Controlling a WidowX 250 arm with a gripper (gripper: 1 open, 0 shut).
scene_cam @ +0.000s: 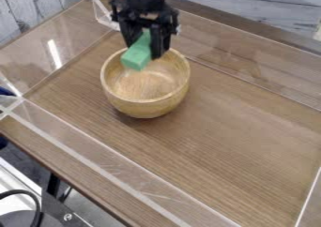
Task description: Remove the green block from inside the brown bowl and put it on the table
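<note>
The green block [137, 56] hangs tilted above the brown bowl, away from the table; my gripper must move it about 15 cm across, to the clear table beside the bowl, and about 9 cm down before release.
The green block [137, 56] hangs in the air above the brown bowl [145, 86], tilted, with my gripper [145, 49] shut on its upper end. The black fingers [160, 43] point straight down and sit over the bowl's far rim. The bowl's pale interior shows nothing else in it. It rests on the wood-grain table [213, 146], left of centre and towards the back.
Low clear acrylic walls [51, 52] run round the tabletop. Bare wood lies right of the bowl and in front of it. Below the near edge are black cables [19, 210] and the table's frame.
</note>
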